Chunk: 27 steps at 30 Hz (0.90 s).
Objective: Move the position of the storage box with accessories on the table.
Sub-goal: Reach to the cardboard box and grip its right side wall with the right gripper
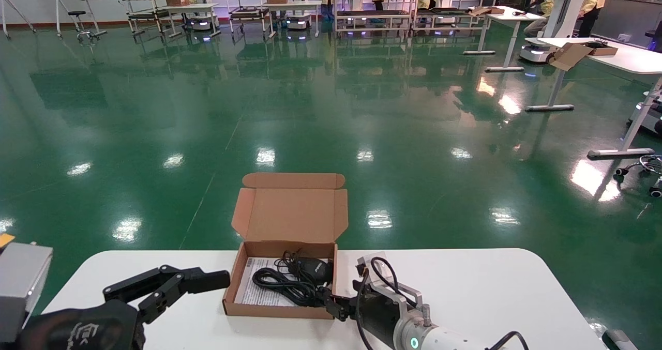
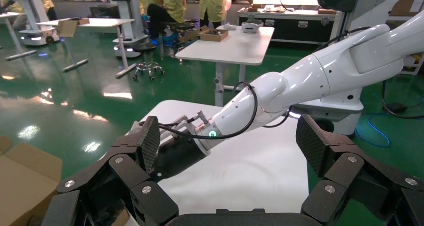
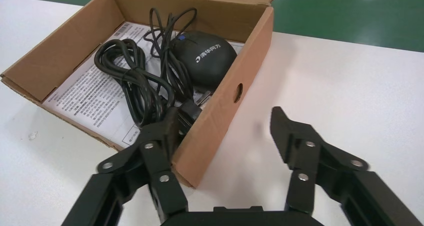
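Observation:
My right gripper next grabs the open box by its thin side (image 1: 335,269) (image 3: 223,108) beside the mouse, since the box spans wider than my fingers.
The storage box (image 1: 234,283) sits open on the white table (image 1: 465,288), lid flap raised at the far side. Inside lie the accessories: a black mouse (image 1: 313,269), its coiled cable (image 1: 282,285) and a printed paper sheet (image 1: 253,290). My right gripper (image 1: 336,306) is open at the box's near right corner. In the right wrist view the right gripper (image 3: 225,117) straddles the box's right wall (image 3: 225,80), one finger inside by the cable (image 3: 130,75), the other over the table; the mouse (image 3: 207,55) lies beyond. My left gripper (image 1: 201,285) hangs open left of the box, holding nothing.
The table's far edge (image 1: 414,250) runs just behind the box, with green floor (image 1: 331,107) beyond. White desks (image 1: 620,55) and shelving (image 1: 372,3) stand far off. In the left wrist view the right arm (image 2: 280,93) reaches across bare tabletop (image 2: 250,161).

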Each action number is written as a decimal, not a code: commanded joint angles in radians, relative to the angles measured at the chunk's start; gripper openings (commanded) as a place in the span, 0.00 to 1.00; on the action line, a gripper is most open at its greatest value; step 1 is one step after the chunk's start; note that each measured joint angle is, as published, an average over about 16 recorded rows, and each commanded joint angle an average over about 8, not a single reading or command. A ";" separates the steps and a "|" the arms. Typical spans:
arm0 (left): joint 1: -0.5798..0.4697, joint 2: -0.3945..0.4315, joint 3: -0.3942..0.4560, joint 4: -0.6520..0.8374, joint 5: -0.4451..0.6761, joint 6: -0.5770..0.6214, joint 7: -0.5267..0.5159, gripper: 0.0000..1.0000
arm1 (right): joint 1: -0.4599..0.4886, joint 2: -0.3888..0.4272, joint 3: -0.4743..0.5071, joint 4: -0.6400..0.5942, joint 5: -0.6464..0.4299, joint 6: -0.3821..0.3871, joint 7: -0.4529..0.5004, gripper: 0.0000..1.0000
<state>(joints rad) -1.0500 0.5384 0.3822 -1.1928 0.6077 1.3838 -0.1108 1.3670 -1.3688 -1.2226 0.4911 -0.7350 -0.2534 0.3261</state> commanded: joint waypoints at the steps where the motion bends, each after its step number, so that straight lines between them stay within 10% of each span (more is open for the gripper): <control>1: 0.000 0.000 0.000 0.000 0.000 0.000 0.000 1.00 | -0.001 0.000 -0.006 0.001 0.009 0.005 -0.004 0.00; 27: 0.000 0.000 0.000 0.000 0.000 0.000 0.000 1.00 | -0.004 0.001 -0.071 0.006 0.119 0.030 -0.049 0.00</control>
<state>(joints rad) -1.0500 0.5384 0.3822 -1.1928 0.6077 1.3838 -0.1108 1.3638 -1.3680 -1.2911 0.4953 -0.6161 -0.2305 0.2731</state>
